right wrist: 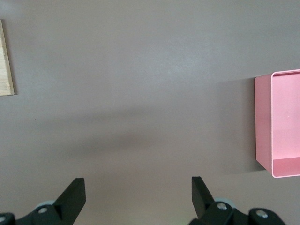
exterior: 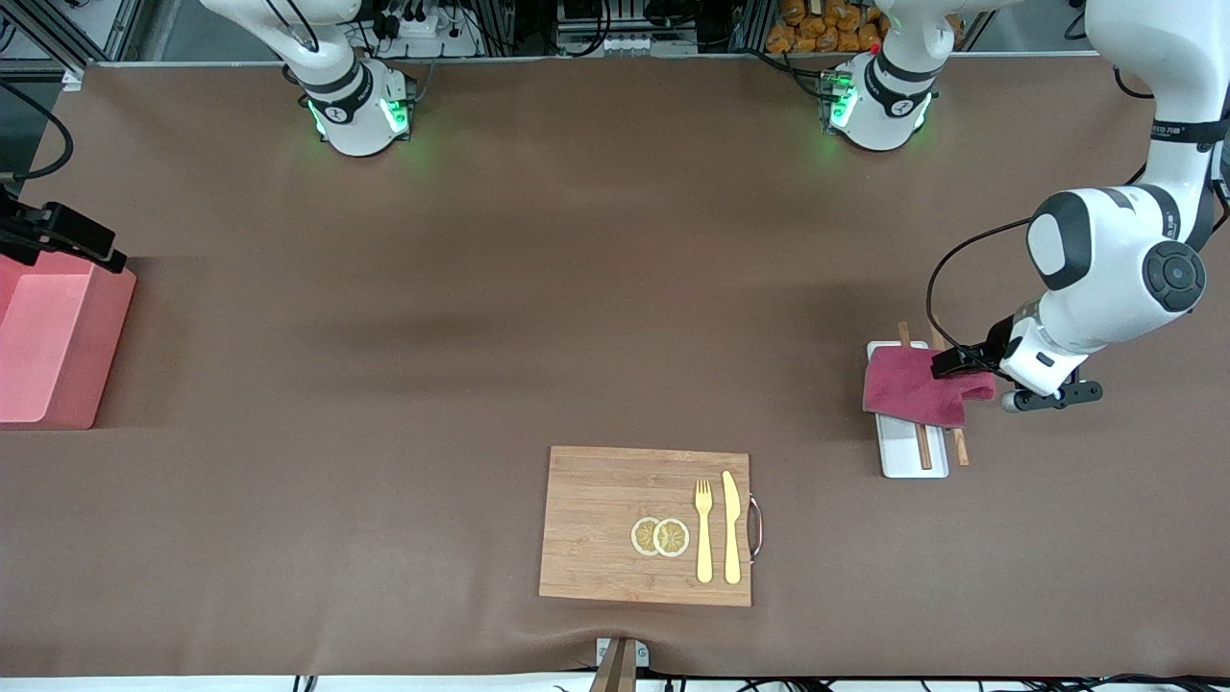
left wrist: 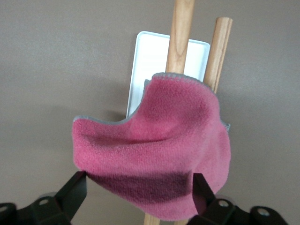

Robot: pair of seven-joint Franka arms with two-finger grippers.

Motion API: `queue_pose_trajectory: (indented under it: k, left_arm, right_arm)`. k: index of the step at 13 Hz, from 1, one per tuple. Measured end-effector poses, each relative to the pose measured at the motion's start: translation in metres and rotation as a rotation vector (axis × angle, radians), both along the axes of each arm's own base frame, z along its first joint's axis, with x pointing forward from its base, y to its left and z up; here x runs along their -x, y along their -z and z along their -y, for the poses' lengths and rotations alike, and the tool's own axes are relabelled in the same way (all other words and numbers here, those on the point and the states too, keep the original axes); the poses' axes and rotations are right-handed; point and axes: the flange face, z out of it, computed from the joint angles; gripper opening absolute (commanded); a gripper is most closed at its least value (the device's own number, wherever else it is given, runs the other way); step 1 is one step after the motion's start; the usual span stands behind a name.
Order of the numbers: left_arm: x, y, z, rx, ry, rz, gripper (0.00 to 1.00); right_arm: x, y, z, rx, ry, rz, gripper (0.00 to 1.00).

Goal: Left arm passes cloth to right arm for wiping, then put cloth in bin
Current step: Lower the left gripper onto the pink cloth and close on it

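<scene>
My left gripper grabs the cloth by its folded edge (exterior: 971,386) next, which leaves the magenta cloth's gray-trimmed flap (exterior: 894,383) free for my right gripper to grab.
The magenta cloth (exterior: 913,389) hangs over the wooden bars of a white-based rack (exterior: 924,447), toward the left arm's end of the table. My left gripper (exterior: 947,363) is low at the cloth's edge. In the left wrist view the left gripper (left wrist: 139,183) is open, its two black fingers (left wrist: 75,192) standing wide on either side of the cloth (left wrist: 159,140). My right gripper (right wrist: 138,187) is open and holds nothing, high over bare table between the board and the pink bin (right wrist: 281,122). In the front view the right gripper is at the left edge.
The bin (exterior: 48,346) stands at the right arm's end of the table, my right gripper showing above it. A wooden board (exterior: 605,524) nearer the front camera carries a fork (exterior: 703,529), a knife (exterior: 731,524) and lemon slices (exterior: 660,536).
</scene>
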Motion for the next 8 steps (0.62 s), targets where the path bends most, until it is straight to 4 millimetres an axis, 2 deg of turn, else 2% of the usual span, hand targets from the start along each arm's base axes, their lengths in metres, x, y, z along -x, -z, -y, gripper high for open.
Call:
queue_pose_trajectory:
  k: [3, 5, 8]
  left_arm:
    - [-0.0023, -0.003, 0.0046, 0.001, 0.008, 0.007, 0.48]
    - [-0.0024, -0.0032, 0.006, 0.001, 0.013, 0.008, 0.43]
    - [-0.0025, -0.0029, 0.0068, 0.003, 0.03, 0.009, 0.27]
  right_arm:
    - [0.0, -0.0012, 0.0, 0.0, 0.0, 0.003, 1.0]
    - [0.0, -0.0029, 0.0001, 0.0, 0.0, 0.006, 1.0]
    - [0.0001, -0.0037, 0.0003, 0.0, 0.001, 0.008, 1.0]
